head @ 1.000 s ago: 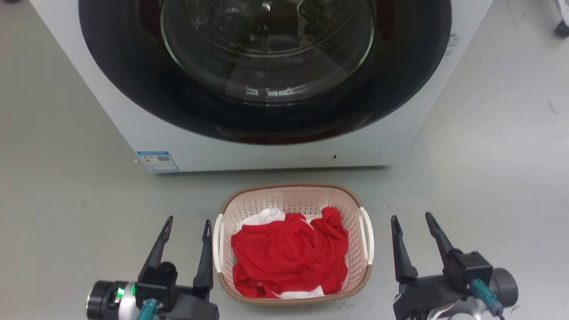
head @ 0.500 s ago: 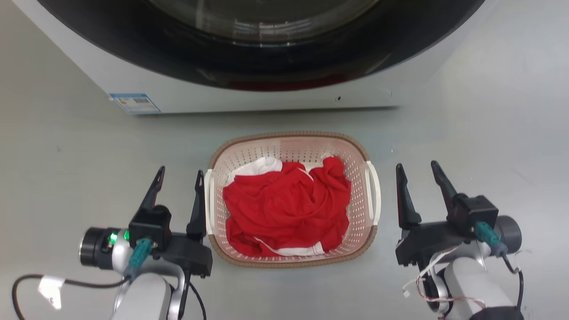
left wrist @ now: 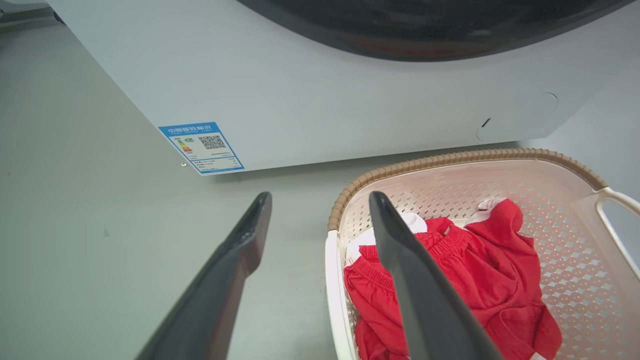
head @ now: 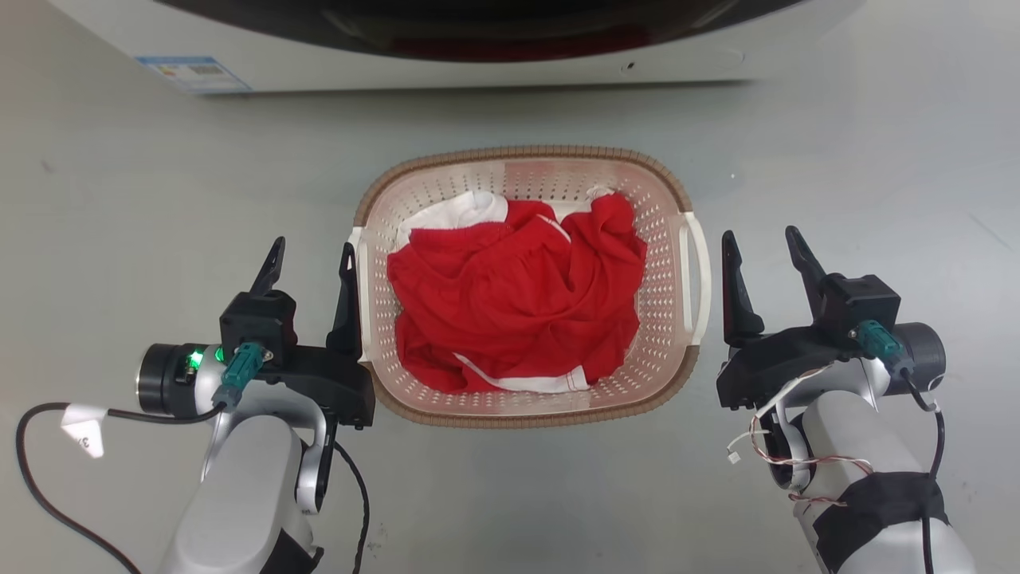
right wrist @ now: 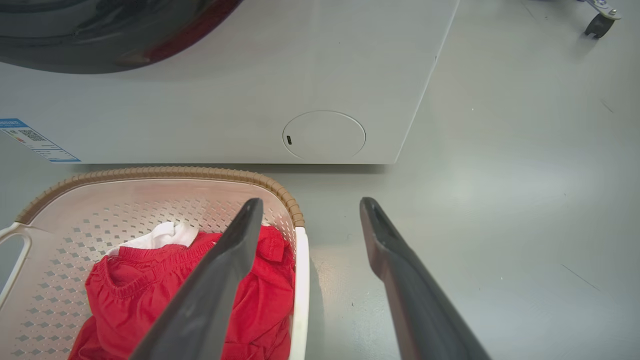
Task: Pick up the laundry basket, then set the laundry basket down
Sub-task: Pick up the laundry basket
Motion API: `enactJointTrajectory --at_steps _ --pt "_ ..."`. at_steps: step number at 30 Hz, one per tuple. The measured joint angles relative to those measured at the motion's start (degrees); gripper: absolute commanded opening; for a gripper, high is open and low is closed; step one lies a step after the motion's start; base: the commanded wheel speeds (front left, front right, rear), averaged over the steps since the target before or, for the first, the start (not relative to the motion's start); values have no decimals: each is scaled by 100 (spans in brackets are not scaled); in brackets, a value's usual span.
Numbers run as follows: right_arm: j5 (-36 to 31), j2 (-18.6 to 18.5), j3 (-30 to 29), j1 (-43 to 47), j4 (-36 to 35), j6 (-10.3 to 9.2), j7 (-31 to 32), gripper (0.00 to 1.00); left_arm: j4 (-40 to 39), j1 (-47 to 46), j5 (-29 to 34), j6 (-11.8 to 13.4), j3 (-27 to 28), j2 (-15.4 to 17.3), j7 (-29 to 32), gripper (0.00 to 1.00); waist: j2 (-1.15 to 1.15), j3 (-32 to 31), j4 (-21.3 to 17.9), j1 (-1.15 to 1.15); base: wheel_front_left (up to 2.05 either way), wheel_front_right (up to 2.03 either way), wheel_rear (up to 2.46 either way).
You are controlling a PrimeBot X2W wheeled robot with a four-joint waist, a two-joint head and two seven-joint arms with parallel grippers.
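The laundry basket needs to be picked up, so my left gripper should next grab its slim white side handle (head: pixel 363 298), because the basket's body (head: pixel 531 401) is far wider than my fingers open.
The laundry basket (head: pixel 518 151) stands on the grey floor in front of the washing machine. It is pale pink with a brown braided rim and white side handles, and holds red clothing (head: pixel 518 295) over a white garment (head: pixel 454 211). My left gripper (head: pixel 312 247) is open beside the left handle (head: pixel 362 295), its inner finger right against it. In the left wrist view that gripper (left wrist: pixel 320 197) frames the basket's white edge (left wrist: pixel 332 280). My right gripper (head: pixel 759 234) is open a little outside the right handle (head: pixel 700 279). In the right wrist view that gripper (right wrist: pixel 311 202) frames the handle edge (right wrist: pixel 300 290).
The white washing machine (head: pixel 478 72) stands just beyond the basket, with a blue label (head: pixel 191 73) at its lower left corner. A black cable (head: pixel 48 494) trails from my left arm. A caster (right wrist: pixel 597 22) shows far right. Bare floor lies on both sides.
The head camera has tilted down and come closer, so the basket looks larger and most of the washer door has left the picture. Both grippers stay open beside the basket, the right one slightly nearer.
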Motion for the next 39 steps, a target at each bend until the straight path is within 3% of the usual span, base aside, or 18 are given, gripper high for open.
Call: enactJointTrajectory --at_steps 17,39 --pt "54 -11 168 -581 1006 66 0 100 1033 -573 -45 -101 -82 -68 4 100 -1 698 64 -1 0 0 0" --pt "523 -27 848 -1106 1626 66 0 100 2052 -1183 -99 -261 -360 -115 49 100 -2 1155 111 -1 0 0 0"
